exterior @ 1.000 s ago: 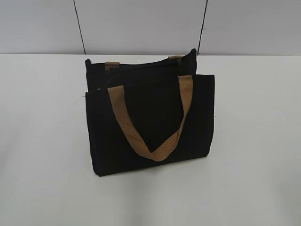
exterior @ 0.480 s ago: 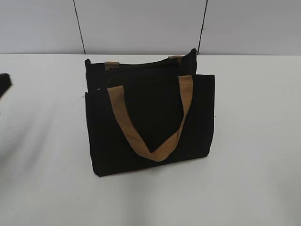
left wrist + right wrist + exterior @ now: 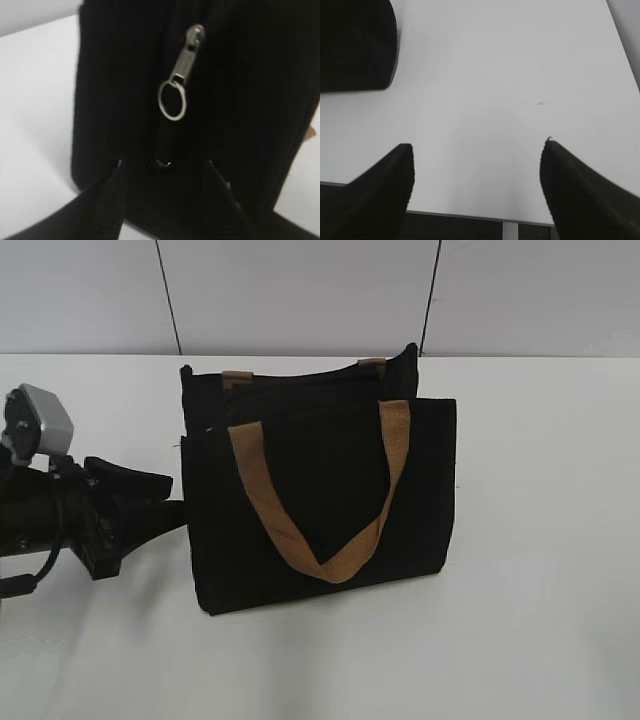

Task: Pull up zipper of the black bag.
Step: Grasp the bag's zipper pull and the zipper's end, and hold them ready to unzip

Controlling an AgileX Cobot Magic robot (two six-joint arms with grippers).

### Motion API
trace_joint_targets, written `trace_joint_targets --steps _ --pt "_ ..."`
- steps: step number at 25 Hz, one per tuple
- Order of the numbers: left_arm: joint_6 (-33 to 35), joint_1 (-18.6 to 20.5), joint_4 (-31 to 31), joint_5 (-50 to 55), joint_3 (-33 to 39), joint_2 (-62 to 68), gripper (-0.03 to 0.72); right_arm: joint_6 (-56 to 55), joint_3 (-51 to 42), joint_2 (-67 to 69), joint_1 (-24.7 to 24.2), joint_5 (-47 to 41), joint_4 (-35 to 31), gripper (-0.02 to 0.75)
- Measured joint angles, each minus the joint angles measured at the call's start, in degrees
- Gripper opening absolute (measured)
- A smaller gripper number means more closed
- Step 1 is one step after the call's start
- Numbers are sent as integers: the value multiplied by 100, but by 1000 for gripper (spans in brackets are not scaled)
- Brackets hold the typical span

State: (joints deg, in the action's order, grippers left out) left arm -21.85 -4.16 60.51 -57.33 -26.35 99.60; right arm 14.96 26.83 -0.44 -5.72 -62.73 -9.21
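Note:
The left gripper grabs the black fabric tab by its lower end (image 3: 163, 159) next, since the silver zipper pull and its ring (image 3: 181, 75) hang over the tab's upper part.
The black bag (image 3: 320, 500) stands upright in the middle of the white table, with a tan strap handle (image 3: 320, 510) hanging down its front. My left gripper (image 3: 175, 498) is open at the bag's left end, close to the fabric. In the left wrist view the zipper's silver-grey pull tab (image 3: 184, 62) with a wire ring (image 3: 172, 100) hangs on the bag's end (image 3: 115, 90), just ahead of the open jaws (image 3: 164, 167). The tab is not seen in the exterior view. My right gripper (image 3: 476, 150) is open and empty above bare table, with a bag corner (image 3: 355, 45) at upper left.
The white table (image 3: 540, 540) spreads around the bag, and a grey panelled wall (image 3: 300, 290) stands behind it. The table's front edge (image 3: 470, 216) shows under the right gripper. The right arm is out of the exterior view.
My left arm has come in from the left edge of the exterior view and reached the bag's left end. The bag has not moved.

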Motion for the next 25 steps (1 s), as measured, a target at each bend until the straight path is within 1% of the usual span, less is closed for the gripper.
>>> trace_joint_targets --steps 2,6,9,13,16,17,19,21,23,25 --pt "0 0 181 -105 -235 364 370 0 0 0 0 0 0 595" --pt "0 0 335 -297 -727 945 368 0 0 0 0 0 0 595" --pt "-2 0 603 -516 -1036 1339 367 0 0 0 0 0 0 595" --pt "-2 0 783 -781 -1265 1750 367 0 0 0 0 0 0 595" --pt "-6 0 795 -909 -1394 1865 361 0 0 0 0 0 0 595" --pt "-6 -6 789 -956 -1446 1864 344 0 0 0 0 0 0 595" --pt "-6 -50 771 -977 -1545 1864 252 0 0 0 0 0 0 595" --pt "-6 -92 779 -977 -1590 1864 91 0 0 0 0 0 0 595" --pt "-56 -117 829 -948 -1590 1864 27 0 0 0 0 0 0 595" --pt "-109 -122 843 -913 -1590 1864 15 0 0 0 0 0 0 595"
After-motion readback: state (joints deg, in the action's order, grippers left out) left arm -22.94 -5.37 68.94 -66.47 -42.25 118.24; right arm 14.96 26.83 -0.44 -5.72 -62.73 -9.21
